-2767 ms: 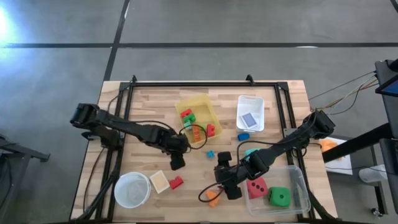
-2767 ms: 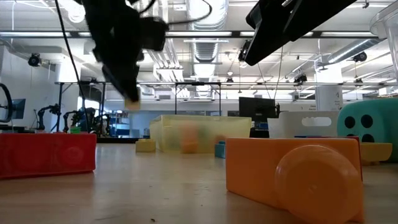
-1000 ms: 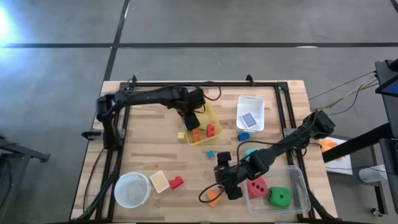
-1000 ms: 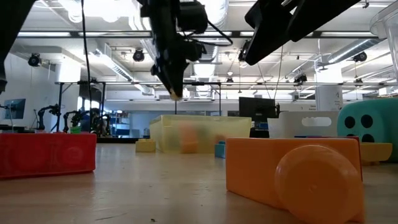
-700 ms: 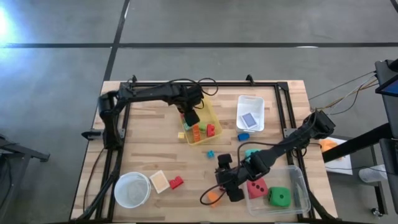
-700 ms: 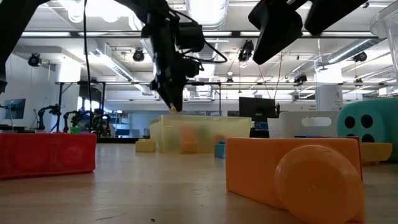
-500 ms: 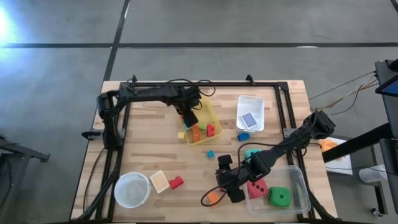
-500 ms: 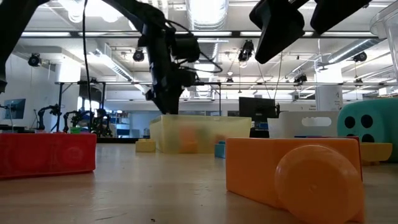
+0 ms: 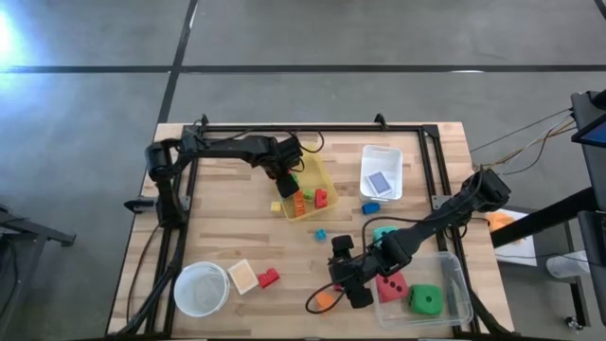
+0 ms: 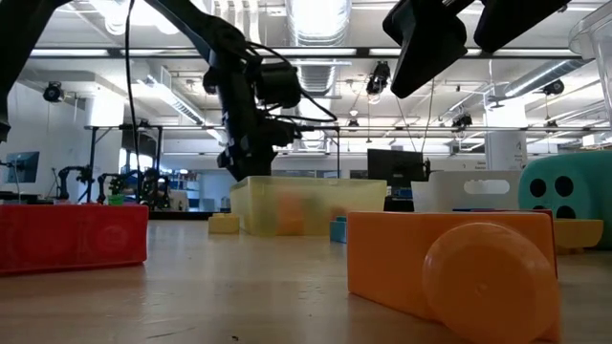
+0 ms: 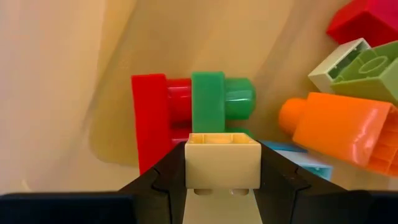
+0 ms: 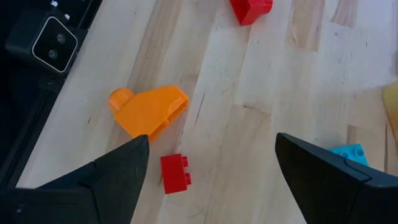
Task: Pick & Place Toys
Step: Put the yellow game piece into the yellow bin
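My left gripper needs to let go of the cream block, because the cream block [image 11: 222,160] sits low in the yellow bin [image 11: 267,62], close to the end of the green block.
My left gripper [image 9: 284,174] hangs in the left part of the yellow bin [image 9: 314,159], shut on a cream block [image 11: 222,160]. Below it in the bin lie a red block [image 11: 152,118], a green block [image 11: 217,96] and an orange block [image 11: 345,130]. My right gripper [image 9: 343,282] stands open above the table near its front edge. An orange block [image 12: 149,109] and a small red block [image 12: 175,174] lie on the wood under it, between its fingers and untouched. My left gripper pinches the cream block by two opposite sides [image 11: 189,163] between its two fingers [image 11: 277,177]. The fingers come steeply from above. The block sits level with its hollow top showing, inside the bin below its rim [image 10: 306,181], above the red and green blocks.
A clear bin [image 9: 453,275] at the front right holds a pink-red die [image 9: 389,283] and a green die [image 9: 426,301]; a teal die [image 9: 382,232] sits beside it. White bin [image 9: 382,156] at the back, white bowl [image 9: 201,288] front left, loose red [image 9: 269,278] and blue [image 9: 320,234] blocks.
My left gripper has gone down into the yellow bin and toward the left, still shut on the cream block, which now hangs inside the bin, below its rim. My right gripper has kept still.
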Robot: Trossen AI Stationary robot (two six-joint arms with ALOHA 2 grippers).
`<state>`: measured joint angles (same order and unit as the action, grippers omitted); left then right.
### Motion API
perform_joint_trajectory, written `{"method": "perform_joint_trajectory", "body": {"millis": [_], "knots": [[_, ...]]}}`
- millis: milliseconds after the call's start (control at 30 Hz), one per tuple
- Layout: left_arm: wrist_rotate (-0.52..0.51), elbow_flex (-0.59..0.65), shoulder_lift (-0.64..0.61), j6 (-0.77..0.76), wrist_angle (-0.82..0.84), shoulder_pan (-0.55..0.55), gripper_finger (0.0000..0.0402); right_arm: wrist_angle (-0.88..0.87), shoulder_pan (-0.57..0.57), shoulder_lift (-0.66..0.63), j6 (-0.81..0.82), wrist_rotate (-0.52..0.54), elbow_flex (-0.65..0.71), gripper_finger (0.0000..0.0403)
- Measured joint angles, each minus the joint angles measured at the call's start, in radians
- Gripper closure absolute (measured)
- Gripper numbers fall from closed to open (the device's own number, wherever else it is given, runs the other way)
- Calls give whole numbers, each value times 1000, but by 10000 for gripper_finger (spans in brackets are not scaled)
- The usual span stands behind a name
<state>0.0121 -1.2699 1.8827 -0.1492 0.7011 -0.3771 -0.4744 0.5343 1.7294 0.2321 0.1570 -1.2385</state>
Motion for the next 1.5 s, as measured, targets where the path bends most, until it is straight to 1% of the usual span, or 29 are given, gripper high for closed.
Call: {"method": "perform_joint_trajectory", "body": {"millis": [700, 967, 1333, 1500], "knots": [[7, 6, 1, -4, 3, 2, 262, 0, 0, 0, 0, 1, 0, 60], [17, 10, 7, -34, 12, 4, 206, 0, 0, 0, 0, 1, 0, 60], [11, 10, 7, -38, 12, 8, 131, 0, 0, 0, -1, 2, 0, 60], [8, 10, 7, -38, 13, 8, 103, 0, 0, 0, -3, 2, 0, 60]]}}
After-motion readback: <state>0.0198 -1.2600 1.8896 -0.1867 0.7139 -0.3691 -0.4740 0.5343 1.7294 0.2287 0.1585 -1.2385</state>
